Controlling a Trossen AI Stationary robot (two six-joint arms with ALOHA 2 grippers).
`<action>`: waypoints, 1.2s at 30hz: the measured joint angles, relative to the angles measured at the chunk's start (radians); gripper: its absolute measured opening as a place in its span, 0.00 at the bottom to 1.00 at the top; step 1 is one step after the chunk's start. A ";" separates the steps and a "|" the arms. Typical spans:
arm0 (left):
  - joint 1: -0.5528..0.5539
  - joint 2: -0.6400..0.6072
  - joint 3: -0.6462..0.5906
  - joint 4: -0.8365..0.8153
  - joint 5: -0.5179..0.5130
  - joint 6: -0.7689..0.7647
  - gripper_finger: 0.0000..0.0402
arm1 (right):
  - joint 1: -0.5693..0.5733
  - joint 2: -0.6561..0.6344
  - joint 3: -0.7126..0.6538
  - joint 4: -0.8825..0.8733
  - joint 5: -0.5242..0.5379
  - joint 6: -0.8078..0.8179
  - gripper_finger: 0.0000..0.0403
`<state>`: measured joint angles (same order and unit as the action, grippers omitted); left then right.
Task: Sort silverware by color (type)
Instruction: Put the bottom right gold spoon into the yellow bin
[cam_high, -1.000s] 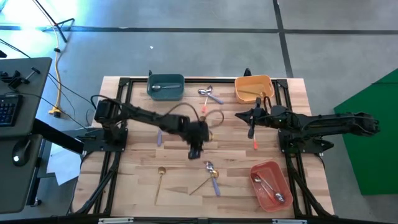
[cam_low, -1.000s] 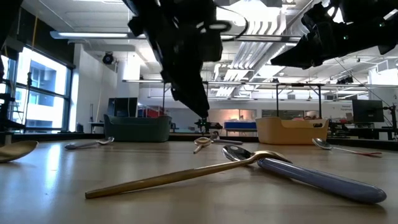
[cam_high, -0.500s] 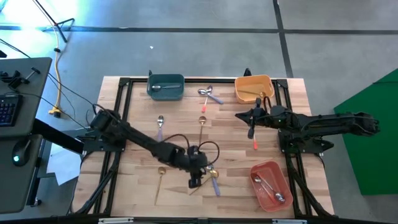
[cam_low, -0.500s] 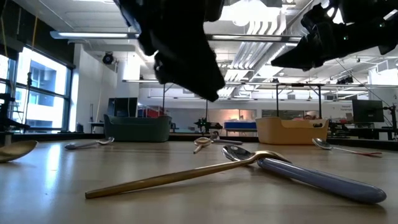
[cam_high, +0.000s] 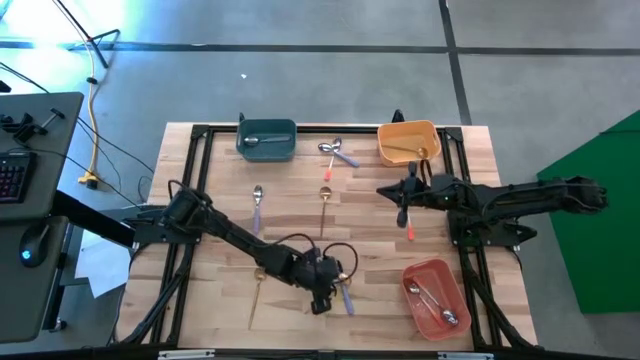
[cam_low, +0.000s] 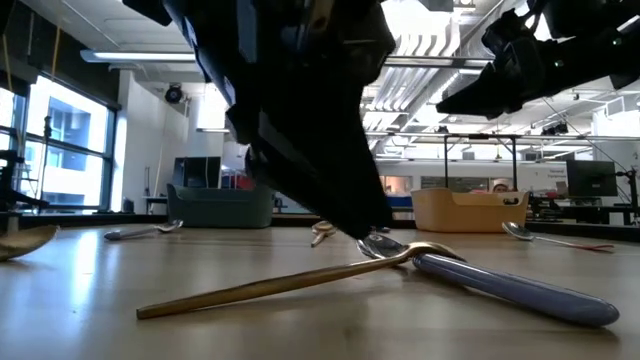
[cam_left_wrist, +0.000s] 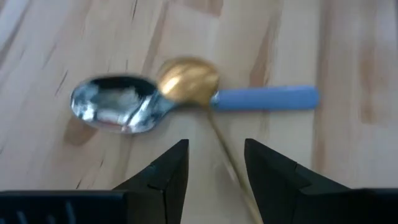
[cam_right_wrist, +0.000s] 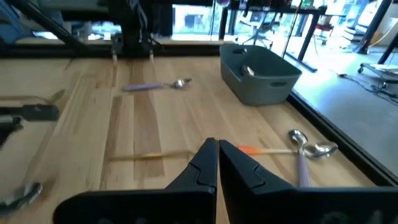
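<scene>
The gold spoon is to be added to the orange bin. My left gripper should next pick it up by its slim handle (cam_left_wrist: 227, 153).
Near the table's front, a gold spoon (cam_left_wrist: 186, 79) lies crossed over the neck of a silver-headed spoon with a lavender handle (cam_left_wrist: 264, 99). In the low view the gold one (cam_low: 280, 285) rests on the other spoon's neck. My left gripper (cam_left_wrist: 214, 163) is open, slanting down just above them, one finger on each side of the gold handle (cam_left_wrist: 225, 155). In the high view it (cam_high: 321, 298) hovers beside the pair (cam_high: 342, 280). My right gripper (cam_high: 403, 210) waits shut at the right, above a red-handled spoon (cam_high: 409, 228).
Teal bin (cam_high: 267, 140) holding a spoon at far left, orange bin (cam_high: 408, 142) at far right, red-pink bin (cam_high: 435, 297) with spoons at near right. Loose spoons: gold (cam_high: 257, 291), lavender (cam_high: 257, 205), gold (cam_high: 325, 205), a crossed pair (cam_high: 336, 152).
My left gripper has swung from the table's middle toward the near edge and sunk, rolling a little, until it stands over the crossed gold and lavender spoons. Its fingers have stayed open. No spoon has moved.
</scene>
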<state>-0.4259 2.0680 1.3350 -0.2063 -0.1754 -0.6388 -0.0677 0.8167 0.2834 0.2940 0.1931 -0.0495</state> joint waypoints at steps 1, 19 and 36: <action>-0.004 0.007 0.006 -0.012 -0.001 -0.001 0.36 | 0.007 -0.001 0.000 -0.005 0.013 0.000 0.00; -0.012 0.063 0.054 -0.139 0.063 0.114 0.13 | 0.026 -0.005 0.001 0.003 0.043 -0.003 0.00; 0.007 -0.115 0.046 -0.266 0.010 0.196 0.01 | 0.026 -0.005 0.001 0.008 0.044 -0.020 0.00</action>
<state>-0.4194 1.9529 1.3808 -0.4725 -0.1654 -0.4424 -0.0422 0.8116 0.2840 0.3019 0.2367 -0.0695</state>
